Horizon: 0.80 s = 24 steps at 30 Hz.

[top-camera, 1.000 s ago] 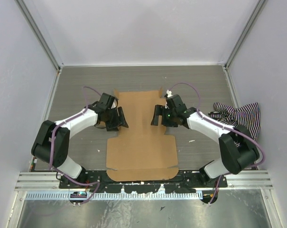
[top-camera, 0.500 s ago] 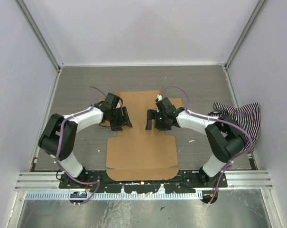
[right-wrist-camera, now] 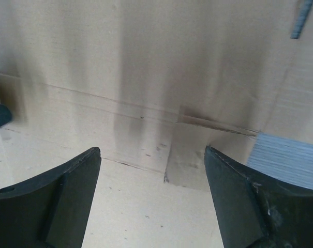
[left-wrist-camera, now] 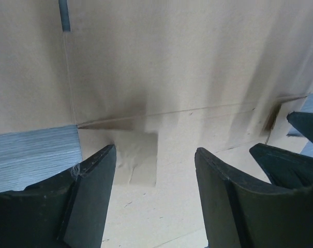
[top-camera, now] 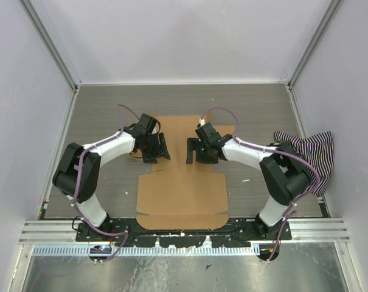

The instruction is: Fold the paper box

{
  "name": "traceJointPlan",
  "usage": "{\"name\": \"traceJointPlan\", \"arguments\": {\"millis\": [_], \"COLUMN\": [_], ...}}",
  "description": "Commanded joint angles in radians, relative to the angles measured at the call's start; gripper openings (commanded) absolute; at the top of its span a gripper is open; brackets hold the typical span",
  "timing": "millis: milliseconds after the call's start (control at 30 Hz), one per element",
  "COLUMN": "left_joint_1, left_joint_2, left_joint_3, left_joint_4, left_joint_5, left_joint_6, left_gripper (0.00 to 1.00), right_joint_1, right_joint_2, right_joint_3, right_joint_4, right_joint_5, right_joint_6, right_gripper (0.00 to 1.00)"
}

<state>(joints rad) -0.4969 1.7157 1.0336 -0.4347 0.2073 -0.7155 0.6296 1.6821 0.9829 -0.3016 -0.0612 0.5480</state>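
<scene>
The far panel should be raised for folding, so my left gripper should next pinch the paper box's far corner edge point(top-camera: 156, 117) on this gripper's side.
The paper box point(top-camera: 180, 194) is a flat brown die-cut cardboard sheet lying on the grey table, its near flap at the front rail. My left gripper point(top-camera: 161, 148) is open over the sheet's left middle, pointing right. My right gripper point(top-camera: 192, 151) is open over the right middle, pointing left, a short gap from the left one. In the left wrist view the open gripper point(left-wrist-camera: 155, 152) frames creased cardboard point(left-wrist-camera: 172, 67), nothing between the fingers. The right wrist view shows the same: open gripper point(right-wrist-camera: 152, 150) above cardboard point(right-wrist-camera: 146, 51).
A black-and-white striped cloth point(top-camera: 305, 149) lies bunched at the right wall. Grey table point(top-camera: 98, 109) shows on both sides of the sheet. White walls close in the left, back and right. An aluminium rail point(top-camera: 50, 231) runs along the near edge.
Both grippers have moved slightly inward over the cardboard toward each other. Both stay open.
</scene>
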Motion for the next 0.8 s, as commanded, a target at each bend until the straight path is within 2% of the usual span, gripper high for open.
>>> {"name": "traceJointPlan", "arguments": {"millis": [0, 167, 367, 567, 667, 767], "left_joint_1": [-0.004, 0.012, 0.087, 0.155, 0.168, 0.172], "left_joint_2": [-0.030, -0.001, 0.269, 0.574, 0.666, 0.701], "left_joint_3": [0.136, 0.334, 0.753, 1.174, 1.271, 1.299], "left_joint_4": [-0.131, -0.235, -0.422, -0.594, -0.616, -0.595], "left_joint_5": [-0.139, -0.313, -0.411, -0.341, -0.327, -0.310], "left_joint_6": [0.071, 0.149, 0.216, 0.229, 0.231, 0.227], "left_gripper": [0.70, 0.72, 0.72, 0.69, 0.69, 0.67], "right_joint_1": [0.006, -0.006, -0.043, -0.067, -0.074, -0.081], "right_joint_2": [-0.099, -0.195, -0.267, -0.352, -0.388, -0.415], "right_joint_3": [0.087, 0.150, 0.153, 0.097, 0.076, 0.060], "right_joint_4": [-0.118, -0.225, -0.292, -0.308, -0.315, -0.320], "right_joint_5": [0.171, 0.352, 0.419, 0.388, 0.377, 0.369], "right_joint_6": [-0.042, -0.074, -0.094, -0.095, -0.096, -0.096], "right_gripper": [0.86, 0.87, 0.87, 0.87, 0.87, 0.88]}}
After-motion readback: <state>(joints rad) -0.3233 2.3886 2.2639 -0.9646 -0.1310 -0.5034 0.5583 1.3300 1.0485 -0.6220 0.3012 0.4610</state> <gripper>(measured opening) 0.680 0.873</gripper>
